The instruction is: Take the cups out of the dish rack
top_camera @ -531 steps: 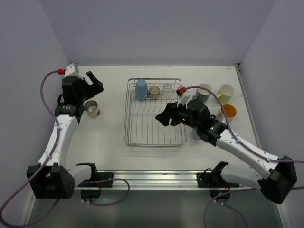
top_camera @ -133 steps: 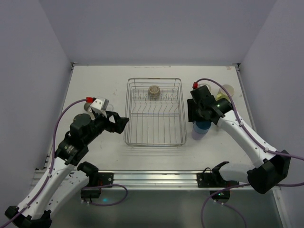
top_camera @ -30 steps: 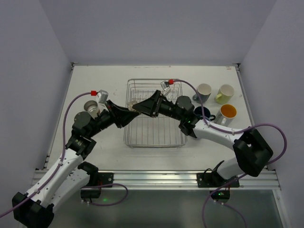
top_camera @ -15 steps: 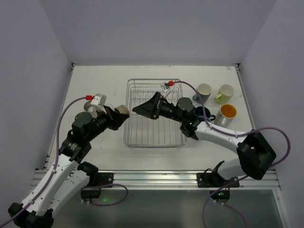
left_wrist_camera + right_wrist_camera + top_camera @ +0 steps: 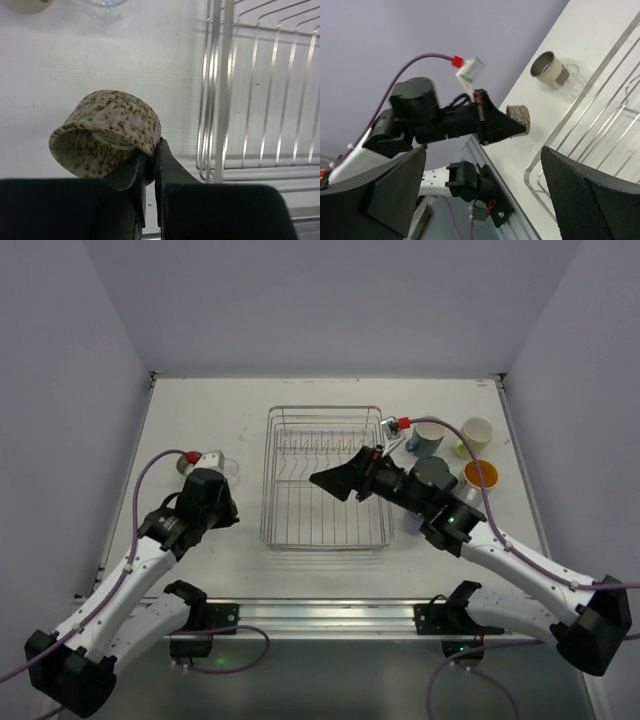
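The speckled cup (image 5: 107,131) is hanging tilted above the table and would drop and tip over if I opened now. My left gripper should keep holding it and first lower it about 8 cm and move about 4 cm to the left, then let go.
A speckled beige cup (image 5: 107,131) hangs tilted just above the table, left of the dish rack (image 5: 260,100). My left gripper (image 5: 149,161) is shut on its rim, one finger inside and one outside. From above, the left gripper (image 5: 215,505) hides that cup. The wire dish rack (image 5: 325,530) holds no cups. My right gripper (image 5: 335,483) hovers over the rack's middle, open and empty. In the right wrist view its fingers (image 5: 395,190) stand wide apart, and the speckled cup (image 5: 519,120) shows beyond them.
A grey-beige mug (image 5: 547,67) and a clear tumbler (image 5: 575,80) stand on the table left of the rack. Right of the rack are a teal-grey mug (image 5: 428,438), a yellow-green mug (image 5: 475,435) and an orange-lined mug (image 5: 481,475).
My left gripper closed on the speckled cup, took it from the right gripper above the rack and carried it left, over the table. The right gripper opened wide and drew back to the right.
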{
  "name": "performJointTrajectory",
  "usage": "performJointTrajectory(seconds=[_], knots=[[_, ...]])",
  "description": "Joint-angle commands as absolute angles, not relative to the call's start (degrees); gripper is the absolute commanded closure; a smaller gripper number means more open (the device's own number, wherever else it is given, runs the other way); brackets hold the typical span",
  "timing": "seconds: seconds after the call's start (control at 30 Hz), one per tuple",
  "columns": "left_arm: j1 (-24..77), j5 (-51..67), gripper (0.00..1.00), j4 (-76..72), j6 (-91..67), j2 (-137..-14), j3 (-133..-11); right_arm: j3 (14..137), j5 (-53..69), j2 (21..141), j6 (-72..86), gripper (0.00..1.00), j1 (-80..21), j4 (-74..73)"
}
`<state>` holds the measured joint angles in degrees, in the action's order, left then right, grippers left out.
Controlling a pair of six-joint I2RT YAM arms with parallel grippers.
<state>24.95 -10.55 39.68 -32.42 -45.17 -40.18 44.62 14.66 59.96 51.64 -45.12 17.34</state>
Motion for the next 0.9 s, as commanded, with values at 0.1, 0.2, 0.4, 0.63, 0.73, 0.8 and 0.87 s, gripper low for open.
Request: performJointTrajectory(seconds=[0.1,0.2,0.4,0.63,0.73,0.8,0.87], knots=[[22.16,-16.53,1.0,38.34,-33.41,-57.47,-41.31,42.64,7.47,47.91,42.63,0.01,-45.35,6.51],[18.64,-14.25,1.0,35.26,-32.52,-61.78,-39.91,40.88,6.33,43.79,41.66,0.01,-45.35,4.23],[15.82,-11.78,0.91,31.65,-31.82,-69.08,-38.67,40.08,4.66,39.47,38.59,0.01,-45.35,0.18],[15.73,-11.51,0.62,31.11,-31.73,-70.58,-38.32,39.2,3.78,37.18,36.83,0.01,-45.35,-2.37],[15.64,-11.16,0.57,32.16,-31.47,-68.91,-39.81,39.2,3.52,36.48,36.48,0.01,-45.35,-3.07],[15.64,-10.29,0.53,33.65,-30.85,-66.37,-42.62,39.46,3.34,35.77,36.3,0.01,-45.35,-3.69],[15.73,-8.8,0.48,34.45,-30.24,-62.34,-46.29,39.99,3.25,35.33,35.77,0.01,-45.35,-4.83]])
